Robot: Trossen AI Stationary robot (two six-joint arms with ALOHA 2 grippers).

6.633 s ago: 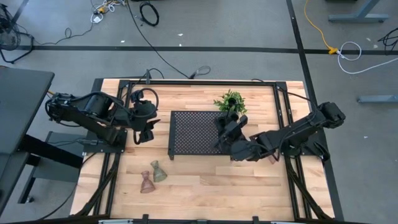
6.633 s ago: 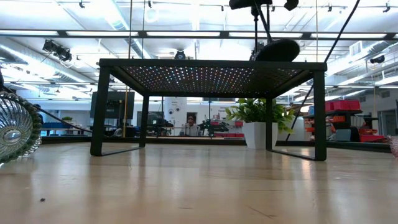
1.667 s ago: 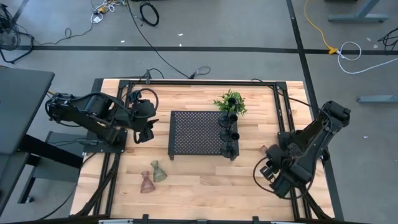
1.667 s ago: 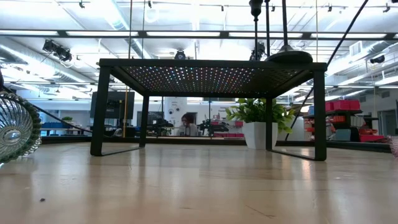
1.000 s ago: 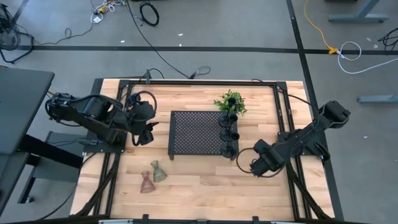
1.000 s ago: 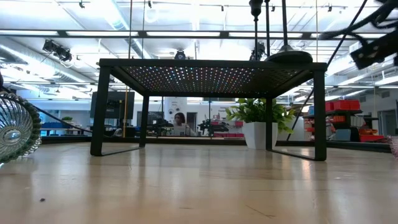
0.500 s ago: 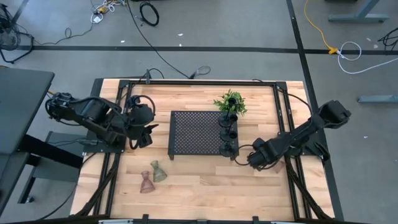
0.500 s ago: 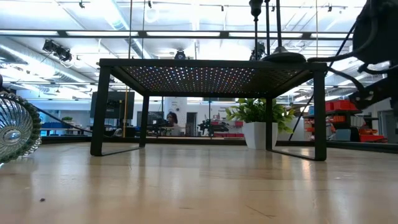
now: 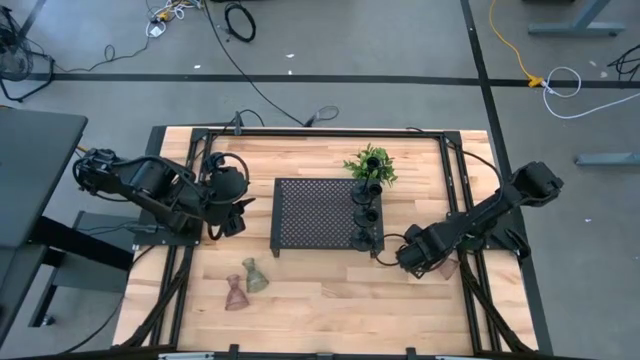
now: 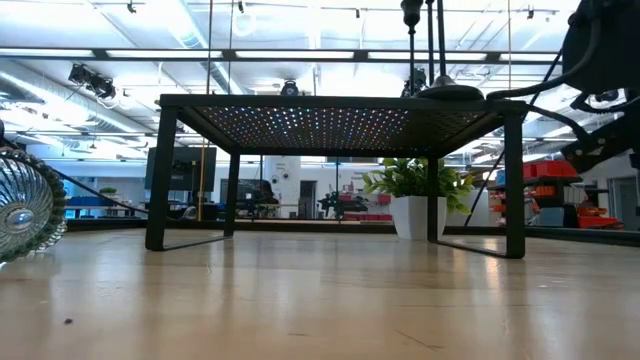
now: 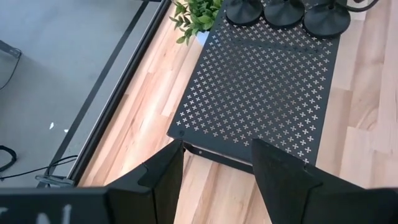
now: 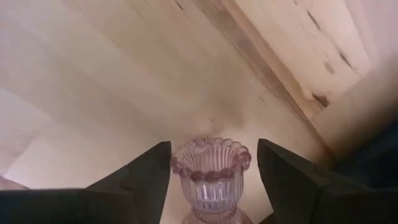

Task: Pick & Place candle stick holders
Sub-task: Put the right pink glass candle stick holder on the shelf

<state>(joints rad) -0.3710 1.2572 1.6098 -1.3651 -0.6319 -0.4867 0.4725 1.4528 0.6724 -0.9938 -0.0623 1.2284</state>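
My right gripper next needs to grab the pinkish glass candle stick holder's fluted cup below the beaded rim to pick up and place the holder.
Three black candle stick holders stand in a row on the right end of the black perforated tray. They also show in the left wrist view. A brownish glass holder and a greenish one lie on the table near the front left. A pinkish glass holder with a beaded rim sits between the open fingers of my right gripper, which is low over the table right of the tray. I cannot tell whether the fingers touch it. My left gripper is open and empty left of the tray.
A green leafy plant stands at the tray's far right corner. Black frame rails run along the table's sides. Bare wood lies in front of the tray. A ribbed glass holder shows at the left in the low view.
My right arm has swung low, and its gripper has gone right and toward the table's near edge, down over the pinkish glass holder right of the tray. In the low view the arm has come into the picture at the right.
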